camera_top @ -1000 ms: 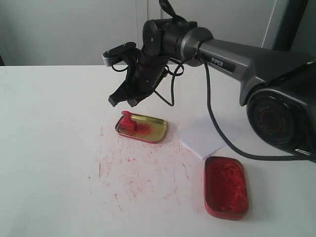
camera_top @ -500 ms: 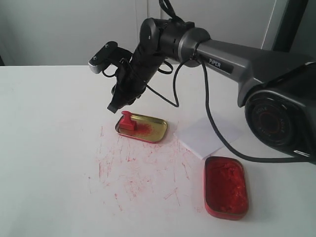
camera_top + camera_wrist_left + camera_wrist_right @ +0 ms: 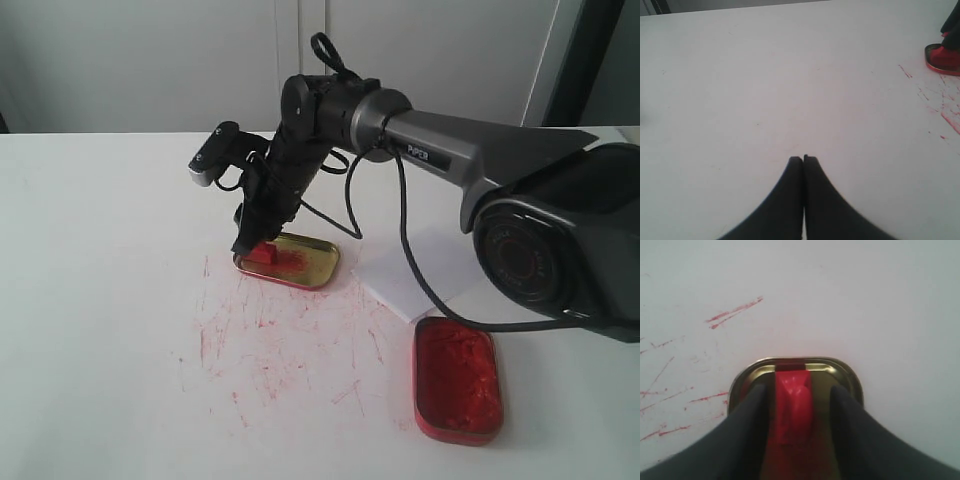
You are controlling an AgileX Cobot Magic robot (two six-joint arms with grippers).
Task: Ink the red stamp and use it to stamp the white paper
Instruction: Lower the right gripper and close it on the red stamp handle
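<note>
The right gripper grabs the red stamp by its raised grip on top (image 3: pixel 801 407) next, since red ink smears the lid under the stamp's base.
The red stamp (image 3: pixel 266 254) stands at the left end of the gold-coloured tin lid (image 3: pixel 312 263). My right gripper (image 3: pixel 250 243) has come down over it with its jaws open. In the right wrist view the red stamp (image 3: pixel 794 405) sits between the two fingers of the right gripper (image 3: pixel 799 390), with the gold lid (image 3: pixel 842 369) showing in the gap on one side. The white paper (image 3: pixel 420 275) lies flat to the right of the lid, partly behind the arm's cable. My left gripper (image 3: pixel 803 158) is shut over bare table, far from the stamp.
An oblong red ink-filled tin (image 3: pixel 457 378) lies at the front right, just below the paper. Red scratch marks (image 3: pixel 270 345) smear the white tabletop in front of the lid. The lid's end (image 3: pixel 942 56) shows at the edge of the left wrist view.
My right gripper has dropped from above the lid to around the stamp, and its jaws have stayed open. The stamp, paper and tins have not moved.
</note>
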